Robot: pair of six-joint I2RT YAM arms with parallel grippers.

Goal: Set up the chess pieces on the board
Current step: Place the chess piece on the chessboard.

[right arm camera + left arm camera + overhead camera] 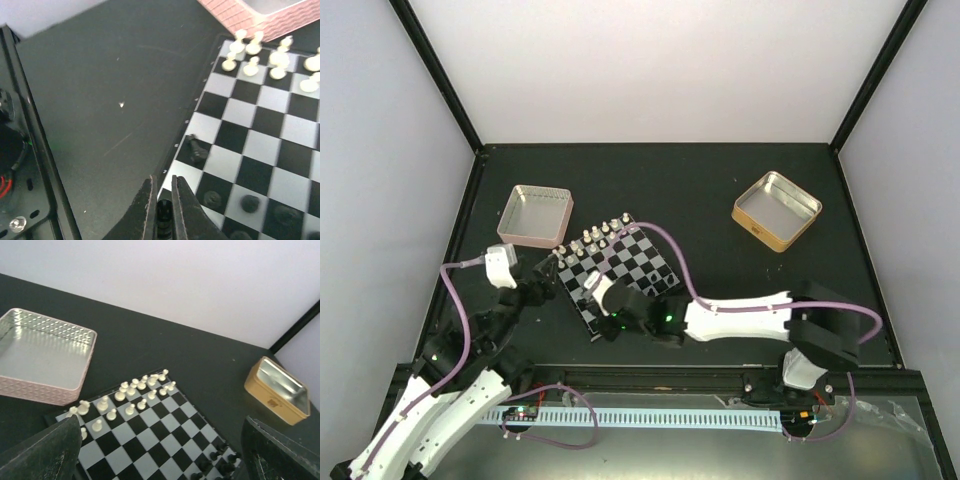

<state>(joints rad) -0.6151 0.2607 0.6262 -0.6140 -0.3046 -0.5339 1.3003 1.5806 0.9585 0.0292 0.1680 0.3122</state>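
The black piece is high above the board's edge, so my right gripper must hold it for now. It should lower about 9 cm and move about 4 cm to the left first, then let go on the empty light square beside the tipped piece.
The board lies tilted in the middle of the mat. White chess pieces stand in two rows along its far-left edge, also seen in the left wrist view. My right gripper is shut on a black piece and holds it over the board's near corner. One black piece lies tipped on a dark edge square, and other black pieces stand beside it. My left gripper is open and empty, just left of the board.
A pink tin sits empty at the board's far-left corner, close to the white pieces. An empty gold tin sits at the back right. The right arm lies across the mat from the right to the board.
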